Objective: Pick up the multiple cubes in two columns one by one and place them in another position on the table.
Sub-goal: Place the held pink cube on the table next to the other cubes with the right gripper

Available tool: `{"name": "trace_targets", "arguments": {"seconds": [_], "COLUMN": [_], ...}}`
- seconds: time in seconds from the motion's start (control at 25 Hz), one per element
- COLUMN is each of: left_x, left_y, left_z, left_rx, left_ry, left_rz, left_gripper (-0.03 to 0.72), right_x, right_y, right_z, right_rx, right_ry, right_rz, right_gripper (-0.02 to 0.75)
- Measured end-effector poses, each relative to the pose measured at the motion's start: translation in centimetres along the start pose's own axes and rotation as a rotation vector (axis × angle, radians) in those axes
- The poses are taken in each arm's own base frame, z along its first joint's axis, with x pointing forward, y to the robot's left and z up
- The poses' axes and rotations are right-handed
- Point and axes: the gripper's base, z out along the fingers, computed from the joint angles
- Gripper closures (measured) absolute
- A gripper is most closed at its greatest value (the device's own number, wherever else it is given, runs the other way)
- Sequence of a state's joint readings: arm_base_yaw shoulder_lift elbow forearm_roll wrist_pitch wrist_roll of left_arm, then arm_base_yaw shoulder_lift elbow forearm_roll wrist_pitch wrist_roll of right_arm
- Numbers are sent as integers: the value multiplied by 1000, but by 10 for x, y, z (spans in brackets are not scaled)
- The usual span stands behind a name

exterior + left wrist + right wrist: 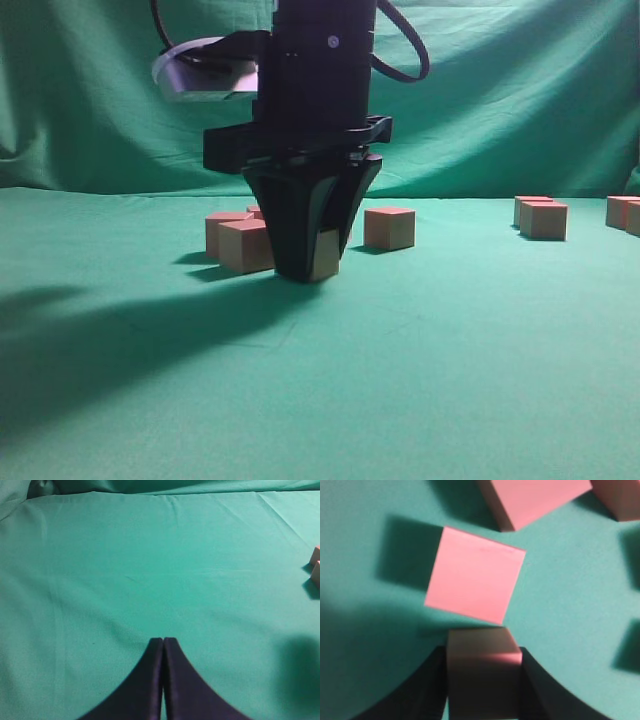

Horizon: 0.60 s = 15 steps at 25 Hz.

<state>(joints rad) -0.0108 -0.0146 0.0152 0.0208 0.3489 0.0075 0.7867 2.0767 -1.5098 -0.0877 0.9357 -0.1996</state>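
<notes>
The bottom of the cube in my right gripper is touching the green tabletop, so it is time for my right gripper to open and release the cube.
My right gripper [310, 262] stands tip-down on the table [420, 380] at the middle of the exterior view, shut on a cube [326, 255] that is down at cloth level. In the right wrist view the held cube [482, 665] sits between the black fingers [482, 680]. A second cube [475, 575] lies just ahead of it, and two more [535, 500] [620, 500] lie further on. Other cubes stand beside the gripper, to the left [245, 246] and to the right [389, 228]. My left gripper [163, 642] is shut and empty above bare cloth.
Further cubes stand at the far right of the table [543, 220] [622, 212]. Two cubes [316, 565] show at the right edge of the left wrist view. A wrinkled green backdrop [520, 90] hangs behind the table.
</notes>
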Motion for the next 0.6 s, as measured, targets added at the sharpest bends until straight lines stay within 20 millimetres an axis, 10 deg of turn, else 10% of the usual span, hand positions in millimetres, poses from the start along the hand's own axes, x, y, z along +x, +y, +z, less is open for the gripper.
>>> {"name": "trace_targets", "arguments": {"seconds": [0.24,0.48,0.6], "left_x": [0,0,0], "left_y": [0,0,0], "left_z": [0,0,0], "left_rx": [0,0,0], "left_ry": [0,0,0], "left_rz": [0,0,0], "left_gripper": [688,688,688], "right_x": [0,0,1], "right_y": [0,0,1], "right_z": [0,0,-2], "right_rx": [0,0,-2], "right_ry": [0,2,8], "right_rz": [0,0,-1], "right_gripper": [426,115,93]}}
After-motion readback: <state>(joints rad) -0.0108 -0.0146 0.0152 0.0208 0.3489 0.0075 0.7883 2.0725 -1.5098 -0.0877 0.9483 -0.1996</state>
